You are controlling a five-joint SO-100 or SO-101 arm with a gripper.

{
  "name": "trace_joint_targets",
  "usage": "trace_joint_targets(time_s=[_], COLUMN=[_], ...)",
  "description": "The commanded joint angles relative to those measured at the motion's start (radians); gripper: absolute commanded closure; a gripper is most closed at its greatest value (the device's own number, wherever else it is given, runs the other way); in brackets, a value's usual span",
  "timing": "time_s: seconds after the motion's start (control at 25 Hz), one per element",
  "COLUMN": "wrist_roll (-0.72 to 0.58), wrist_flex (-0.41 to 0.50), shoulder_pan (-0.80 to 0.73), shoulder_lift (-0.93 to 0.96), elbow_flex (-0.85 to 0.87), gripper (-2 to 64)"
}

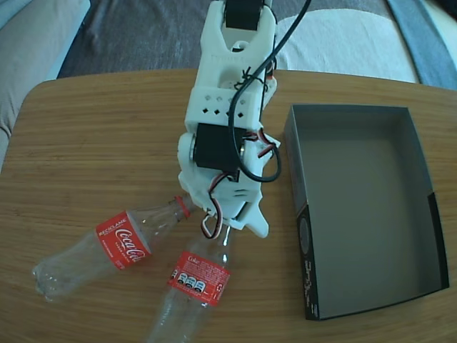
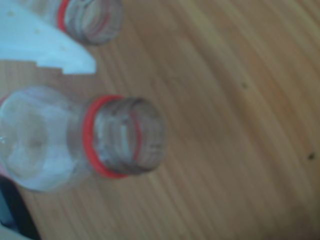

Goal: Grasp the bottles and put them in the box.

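Note:
The bottle is wide at its labelled body point(image 1: 199, 278) and gets narrower toward the top, so the robot's gripper should next grab the bottle by its red-ringed neck point(image 1: 223, 235).
Two clear bottles with red labels lie on the wooden table, necks pointing toward each other. In the fixed view the left bottle point(image 1: 107, 250) lies slanted and the right bottle point(image 1: 196, 282) runs down to the bottom edge. My white gripper point(image 1: 232, 229) hangs low over their necks and stands open. In the wrist view one open neck with a red ring point(image 2: 120, 135) lies between the white finger point(image 2: 55, 50) and a dark finger point(image 2: 15, 217) at the bottom left, neither touching it. The other bottle's neck point(image 2: 90, 20) shows beyond the white finger. The box point(image 1: 421, 186) sits empty on the right.
The table's point(image 1: 86, 143) rounded edge runs along the left and far sides of the fixed view. Beyond it are a grey cushion point(image 1: 36, 36) and a striped fabric surface. The arm's black cable point(image 1: 275, 50) loops down beside the box's left wall.

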Motion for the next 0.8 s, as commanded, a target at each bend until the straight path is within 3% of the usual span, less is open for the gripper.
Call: trace_joint_targets(time_s=[0.0,0.76], wrist_roll=[-0.005,-0.005], wrist_flex=[0.000,0.000], shoulder_pan=[0.005,0.006], shoulder_lift=[-0.002,-0.129], elbow_flex=[-0.086,-0.121], gripper=[14.1,14.1])
